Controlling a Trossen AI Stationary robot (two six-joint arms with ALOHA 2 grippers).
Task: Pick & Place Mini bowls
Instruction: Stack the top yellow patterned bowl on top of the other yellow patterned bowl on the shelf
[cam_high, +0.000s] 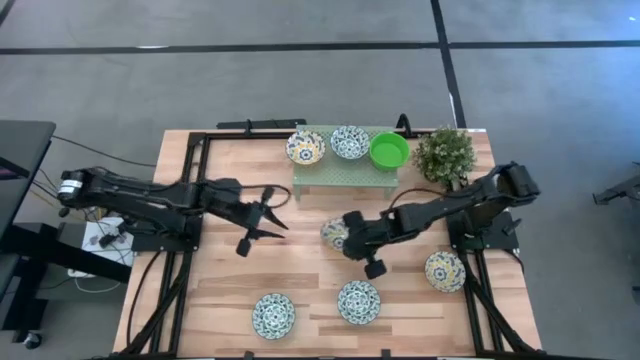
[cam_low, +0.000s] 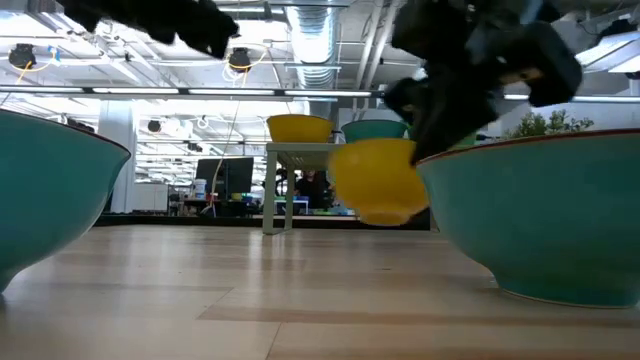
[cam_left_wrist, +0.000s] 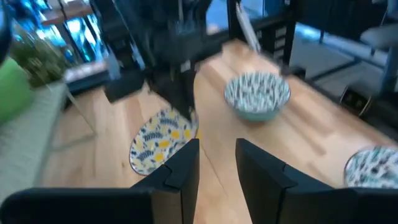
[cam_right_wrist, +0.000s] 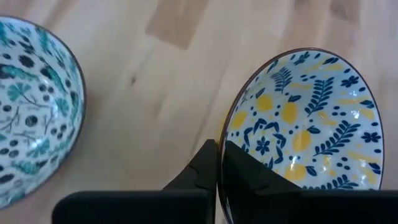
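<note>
The robot will next move the blue-and-yellow bowl over to the rack (cam_high: 345, 172), so its left gripper will grab the bowl by its rim (cam_high: 323, 236).
Three mini bowls sit on the pale-green mesh rack (cam_high: 345, 172) at the far edge: two patterned ones (cam_high: 305, 148) (cam_high: 349, 142) and a bright green one (cam_high: 389, 150). Three more patterned bowls rest on the table near the near edge (cam_high: 273, 315) (cam_high: 358, 301) (cam_high: 445, 271). My right gripper (cam_high: 350, 242) is at mid-table, shut on a blue-and-yellow patterned bowl (cam_high: 334, 232). My left gripper (cam_high: 272, 216) hovers open to the left of that bowl, touching nothing; its two fingers show apart in the left wrist view (cam_left_wrist: 217, 165). My right gripper pinches the blue-and-yellow bowl at its rim (cam_right_wrist: 225, 144), on the bowl's right-hand side, one finger inside the bowl and one outside. The fingers come slanting down from the table's right. The bowl (cam_low: 380, 182) is lifted clear of the table and tilted.
A small bushy potted plant (cam_high: 445, 153) stands at the rack's right end. Dark frame rails run along the table's left and right edges. Bare wood lies between the rack and the near row of bowls. Two near bowls fill the low view's sides (cam_low: 45, 190) (cam_low: 545, 215).
</note>
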